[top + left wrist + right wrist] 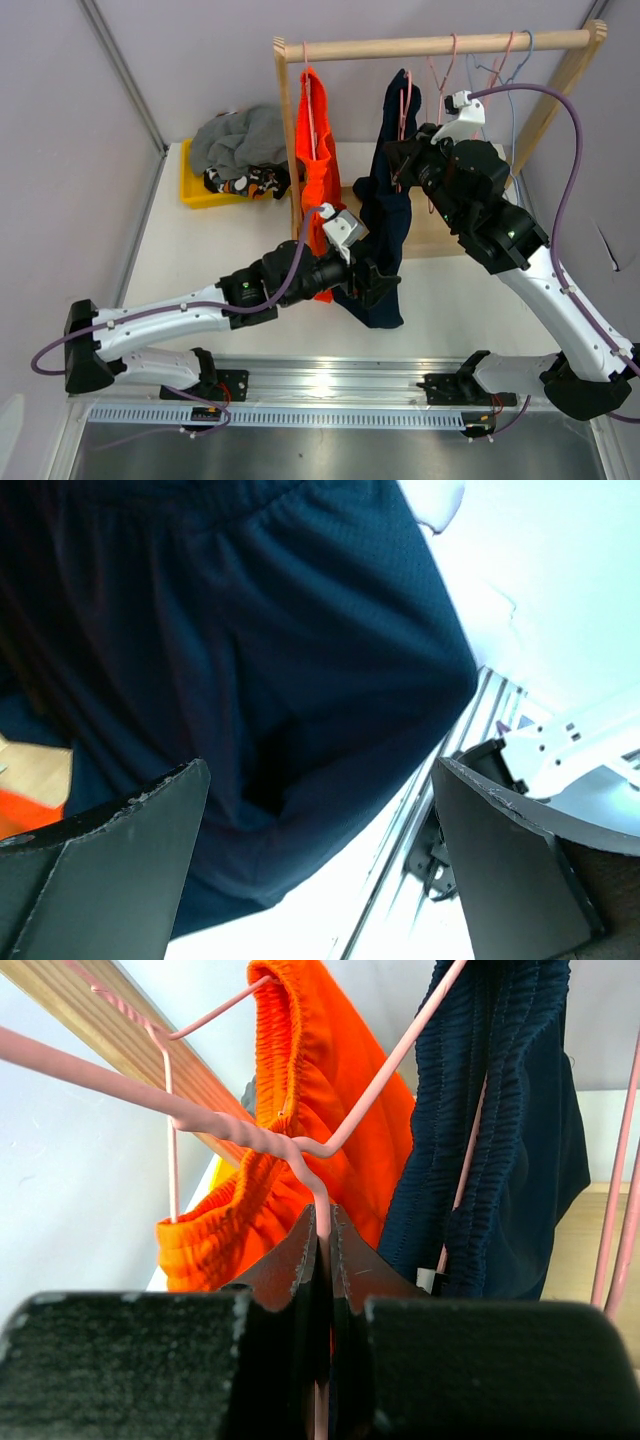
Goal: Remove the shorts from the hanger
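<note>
My left gripper grips the navy blue shorts (385, 235) by the lower hem (384, 296) next, which leaves the waistband free to slip off the hanger.
Navy blue shorts (385, 235) hang on a pink hanger (405, 105) held clear of the wooden rod (440, 45). My right gripper (405, 162) is shut on that hanger's wire below its twisted neck, as the right wrist view shows (323, 1222). Bright orange shorts (315, 150) hang on another pink hanger to the left. My left gripper (375, 285) is open at the navy shorts' lower hem. In the left wrist view the navy fabric (260, 680) hangs just beyond the open fingers (110, 870). Grey shorts (240, 135) and patterned shorts (250, 183) lie in a yellow bin (195, 195).
Empty pink (445, 70) and blue (520, 55) hangers hang on the rod at the right. The rack's wooden post (290, 140) and base board (435, 235) stand behind the arms. The metal rail (340, 385) runs along the near edge.
</note>
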{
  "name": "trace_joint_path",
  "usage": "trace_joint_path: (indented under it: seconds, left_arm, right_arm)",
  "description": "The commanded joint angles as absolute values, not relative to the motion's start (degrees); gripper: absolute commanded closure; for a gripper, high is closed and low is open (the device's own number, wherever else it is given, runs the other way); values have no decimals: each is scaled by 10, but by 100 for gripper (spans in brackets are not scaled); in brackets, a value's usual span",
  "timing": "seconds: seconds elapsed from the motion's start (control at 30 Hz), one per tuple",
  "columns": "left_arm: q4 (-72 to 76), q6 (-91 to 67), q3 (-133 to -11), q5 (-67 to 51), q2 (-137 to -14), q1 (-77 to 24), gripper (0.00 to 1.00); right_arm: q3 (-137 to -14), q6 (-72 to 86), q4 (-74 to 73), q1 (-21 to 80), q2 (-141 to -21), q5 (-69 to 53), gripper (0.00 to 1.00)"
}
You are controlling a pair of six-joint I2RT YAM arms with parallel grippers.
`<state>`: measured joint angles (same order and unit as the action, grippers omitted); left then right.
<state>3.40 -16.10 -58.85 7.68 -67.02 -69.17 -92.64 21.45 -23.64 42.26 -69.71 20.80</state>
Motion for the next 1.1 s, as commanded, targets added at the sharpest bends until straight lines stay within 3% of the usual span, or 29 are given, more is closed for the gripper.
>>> trace_joint_path:
  seconds: [0.0, 0.13, 0.23, 0.27, 0.33, 0.37, 0.4, 0.63, 0.87, 1.07]
  left_arm:
    - [97, -172, -595, 54, -689, -697, 1]
    - [112, -175, -594, 49, -725, -700, 1]
    - [129, -180, -583, 56, -738, -700, 15]
    - [141, -186, -575, 67, -743, -701, 38]
    - [149, -192, -567, 74, -744, -701, 66]
    - [152, -198, -561, 85, -740, -702, 87]
    - [154, -199, -554, 90, -737, -704, 97]
    - [142, -200, -497, 149, -681, -772, 100]
    - [144, -273, -383, 256, -656, -942, 100]
    - [130, -300, -384, 316, -677, -985, 100]
  right_arm:
    - [-939, 221, -167, 425, -682, 225, 100]
    - [-942, 222, -169, 425, -680, 224, 100]
    - [-948, 222, -174, 425, -678, 224, 100]
    - [-950, 222, -176, 425, -677, 223, 100]
    - [-954, 221, -178, 425, -675, 225, 100]
    - [-954, 220, -180, 425, -675, 225, 100]
    - [-957, 218, -182, 424, -674, 226, 100]
    - [-963, 208, -186, 423, -677, 230, 100]
    - [-1043, 190, -224, 384, -720, 214, 100]
    - [-1066, 201, -236, 363, -720, 203, 100]
